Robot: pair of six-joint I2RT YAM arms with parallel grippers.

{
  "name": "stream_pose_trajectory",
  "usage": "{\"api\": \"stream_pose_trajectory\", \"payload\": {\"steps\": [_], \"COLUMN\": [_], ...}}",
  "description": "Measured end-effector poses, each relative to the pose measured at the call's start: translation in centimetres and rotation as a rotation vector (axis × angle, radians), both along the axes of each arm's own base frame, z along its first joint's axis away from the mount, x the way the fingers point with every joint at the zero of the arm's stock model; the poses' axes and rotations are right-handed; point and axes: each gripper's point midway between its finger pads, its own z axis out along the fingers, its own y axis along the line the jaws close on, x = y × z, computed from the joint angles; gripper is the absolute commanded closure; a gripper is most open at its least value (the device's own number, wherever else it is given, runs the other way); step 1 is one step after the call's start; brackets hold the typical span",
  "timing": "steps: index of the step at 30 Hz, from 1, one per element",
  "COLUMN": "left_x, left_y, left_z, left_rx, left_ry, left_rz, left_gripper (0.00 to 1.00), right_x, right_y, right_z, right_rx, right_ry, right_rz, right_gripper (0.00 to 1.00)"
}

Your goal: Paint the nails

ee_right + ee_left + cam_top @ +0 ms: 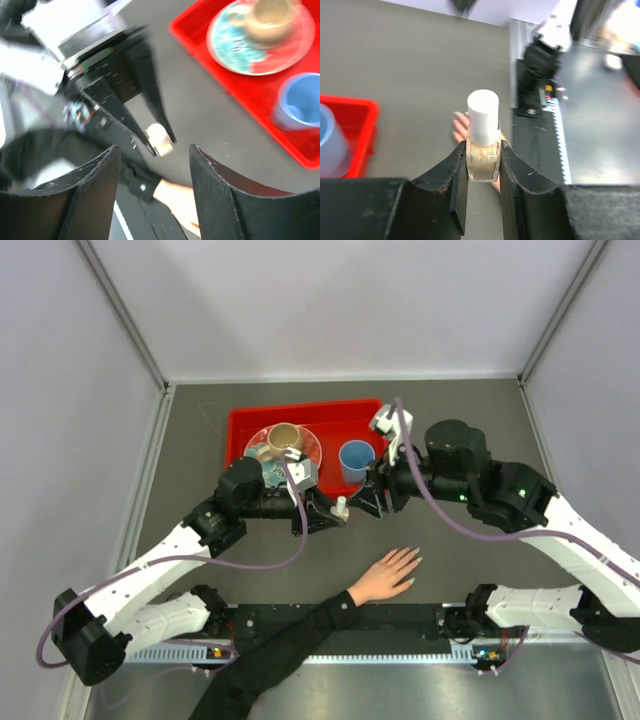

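It isn't time to close yet: the bottle's white cap [341, 503] [156, 132] is past my right gripper's fingers, and they would miss it if they closed now. My right gripper will move toward the cap first and close after that.
A light-skinned hand [385, 577] with a black sleeve lies flat on the grey table, fingers spread toward the right; its nails are pale, but I can't make out how long they are. My left gripper [333, 515] is shut on a small nail polish bottle [483, 145] with a white cap, held above the table behind the hand. The bottle also shows in the top view [341, 507] and in the right wrist view [159, 139]. My right gripper [372, 502] is open and empty, facing the bottle from the right, a short gap away. Part of the hand shows in the left wrist view [460, 131].
A red tray [240, 425] stands behind the grippers. It holds a patterned plate [307, 448] with a tan cup [284, 436] on it, and a blue cup [356, 458]. A black rail with electronics [400, 620] runs along the near edge.
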Motion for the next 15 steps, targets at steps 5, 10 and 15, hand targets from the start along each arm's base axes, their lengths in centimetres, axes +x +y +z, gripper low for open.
{"api": "stream_pose_trajectory", "payload": {"steps": [5,10,15], "left_x": [-1.7,-2.4,-2.8], "left_y": [-0.5,-0.5,-0.5], "left_z": [0.1,0.4,0.5], "left_rx": [-0.010,-0.019,-0.023], "left_ry": [0.036,0.052,0.056], "left_rz": [-0.119,-0.163,-0.187], "left_gripper": [1.00,1.00,1.00], "right_x": [-2.1,-3.0,-3.0], "right_y": [1.7,2.3,2.5], "right_z": [-2.6,-3.6,-3.6], "right_rx": [-0.080,-0.104,-0.107], "right_ry": [0.042,0.066,0.063], "right_rz": [0.211,0.299,0.320], "right_gripper": [0.53,0.62,0.63]}}
